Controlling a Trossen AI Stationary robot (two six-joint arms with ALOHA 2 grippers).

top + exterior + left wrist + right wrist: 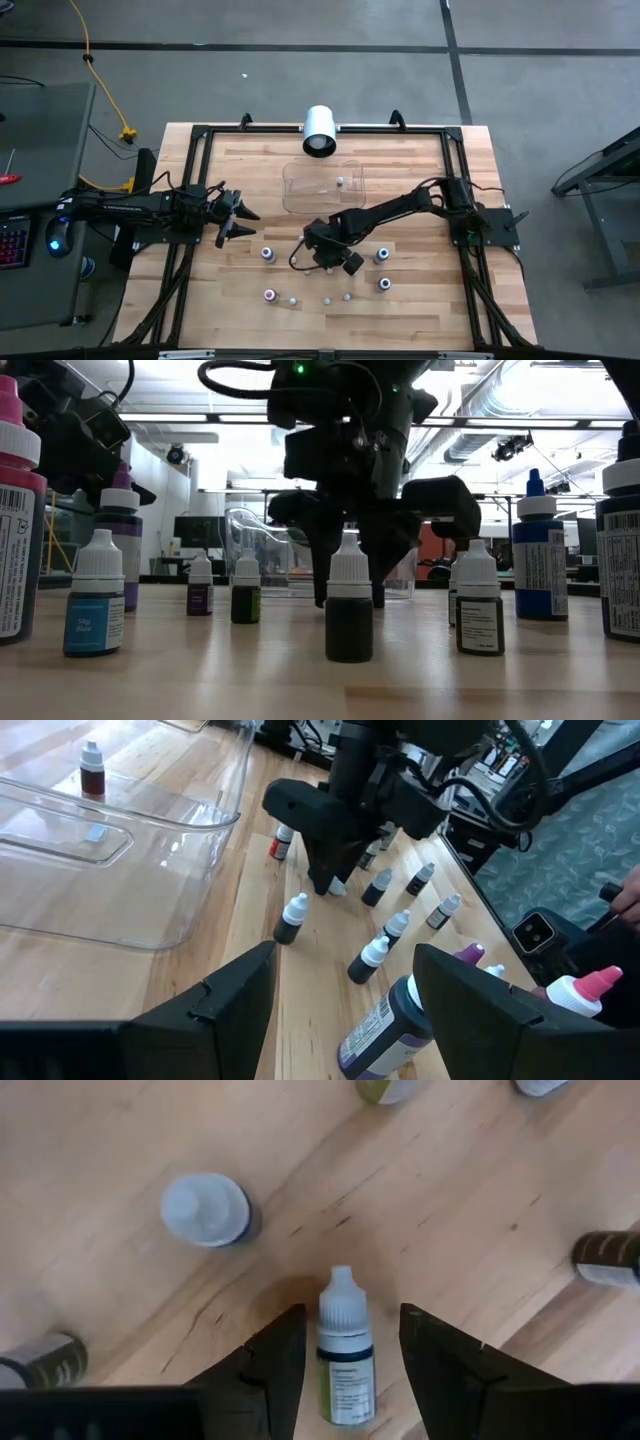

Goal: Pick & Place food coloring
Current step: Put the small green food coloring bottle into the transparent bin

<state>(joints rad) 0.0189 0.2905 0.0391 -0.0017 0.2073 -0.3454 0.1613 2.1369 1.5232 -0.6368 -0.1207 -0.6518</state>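
I should reach the small bottle with my right gripper and grab it by its white cap (344,1312). Then I can place the food coloring in the clear tray.
Several tiny food coloring bottles stand upright on the wooden table, near its front middle, with larger blue and pink-capped ones (381,255) around them. My right gripper (325,255) points down over one small white-capped bottle (345,1345). It is open, one finger on each side of the bottle, with a narrow gap showing on both sides. The left wrist view shows the same gripper (330,870) standing over that bottle. My left gripper (240,218) is open and hovers at the table's left, touching nothing. One red bottle (91,770) stands in the clear tray (300,190).
A large white cylinder (319,130) lies at the far edge, behind the tray. A black frame runs round the table. Other bottles stand close to my right gripper: a grey-capped one (205,1208) and dark ones (608,1258) on either side. Bare wood lies on the table's far right.
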